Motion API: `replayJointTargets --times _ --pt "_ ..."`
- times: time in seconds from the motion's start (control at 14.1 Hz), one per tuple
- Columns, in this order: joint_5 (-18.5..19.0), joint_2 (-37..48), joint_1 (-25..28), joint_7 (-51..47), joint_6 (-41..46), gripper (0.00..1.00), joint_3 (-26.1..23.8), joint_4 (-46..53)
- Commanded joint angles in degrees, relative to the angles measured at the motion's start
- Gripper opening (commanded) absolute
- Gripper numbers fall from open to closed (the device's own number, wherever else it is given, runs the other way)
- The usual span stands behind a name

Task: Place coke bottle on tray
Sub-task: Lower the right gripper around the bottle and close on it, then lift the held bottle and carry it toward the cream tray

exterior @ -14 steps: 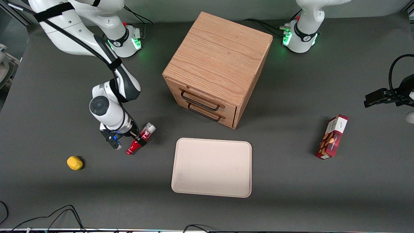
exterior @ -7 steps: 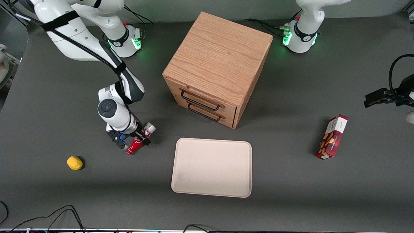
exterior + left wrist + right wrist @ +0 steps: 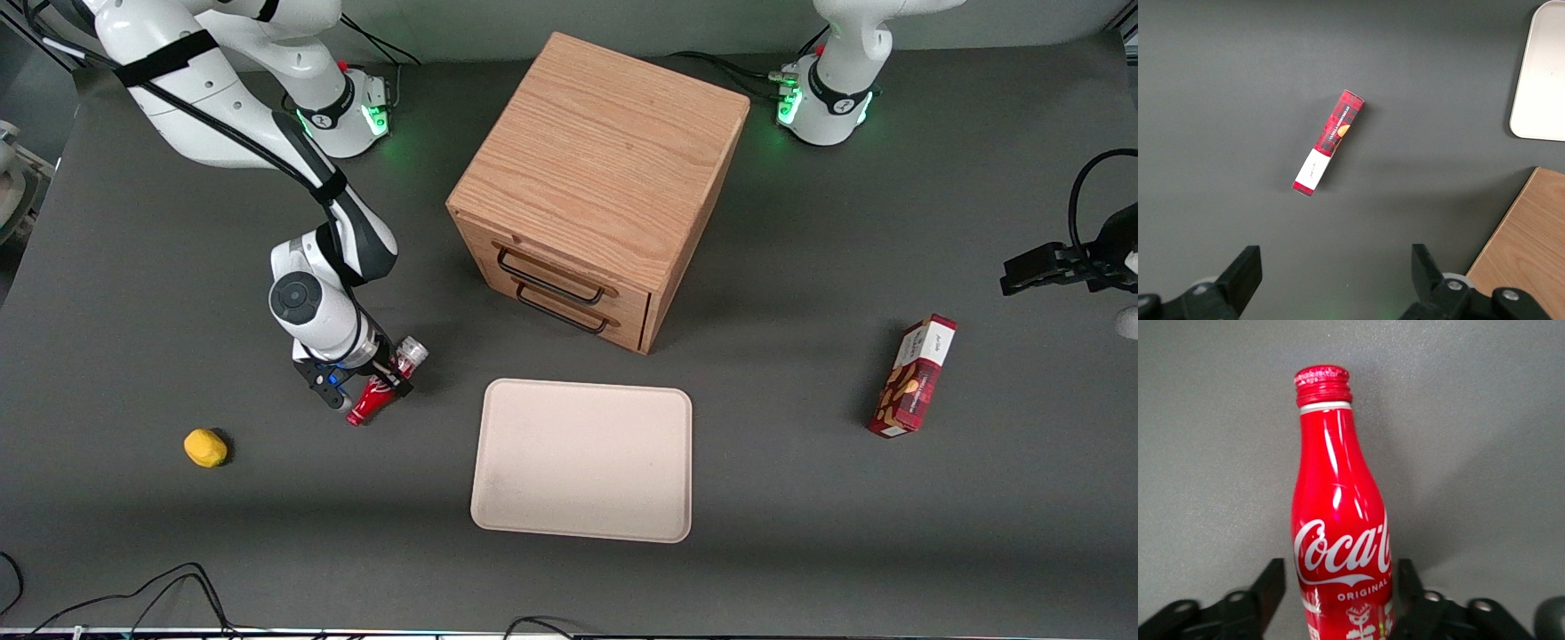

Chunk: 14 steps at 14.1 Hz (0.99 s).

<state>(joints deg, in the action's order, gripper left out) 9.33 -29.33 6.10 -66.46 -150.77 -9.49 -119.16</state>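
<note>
Next, my right gripper needs to grab the coke bottle by its lower body (image 3: 404, 364) to place the bottle on the tray (image 3: 582, 460).
The coke bottle (image 3: 388, 380) is a small red bottle with white script. It lies on its side on the dark table, beside the tray toward the working arm's end, with its silvery base pointing at the cabinet. My right gripper (image 3: 378, 388) is down over its body. In the right wrist view the gripper (image 3: 1338, 581) is open, with one black finger (image 3: 1273, 581) on each side of the bottle (image 3: 1338, 520) and narrow gaps showing. The red cap points away from the wrist. The cream tray (image 3: 582, 460) lies flat in front of the cabinet and holds nothing.
A wooden cabinet (image 3: 597, 182) with two drawers stands farther from the front camera than the tray. A small yellow object (image 3: 205, 447) lies near the working arm's end. A red snack box (image 3: 916, 378) lies toward the parked arm's end and also shows in the left wrist view (image 3: 1328, 143).
Over the last second my right gripper moved a little toward the tray and settled over the bottle's body. It has hardly moved in the last half second. The bottle stayed where it lay.
</note>
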Motion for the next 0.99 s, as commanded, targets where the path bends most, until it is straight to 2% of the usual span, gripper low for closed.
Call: replayJointTargets --times 0.0,0.57,0.78,0.92 --pt "2.80 -0.73 -0.39 -2.27 -1.37 0.00 -0.09 0.77" --pt "2.80 0.84 -0.83 -1.84 -0.76 0.00 -0.09 1.03" --pt "2.89 5.58 -0.92 -0.35 6.77 0.00 -0.09 2.87" --pt "2.36 8.84 -1.35 4.03 15.89 0.00 -0.44 6.89"
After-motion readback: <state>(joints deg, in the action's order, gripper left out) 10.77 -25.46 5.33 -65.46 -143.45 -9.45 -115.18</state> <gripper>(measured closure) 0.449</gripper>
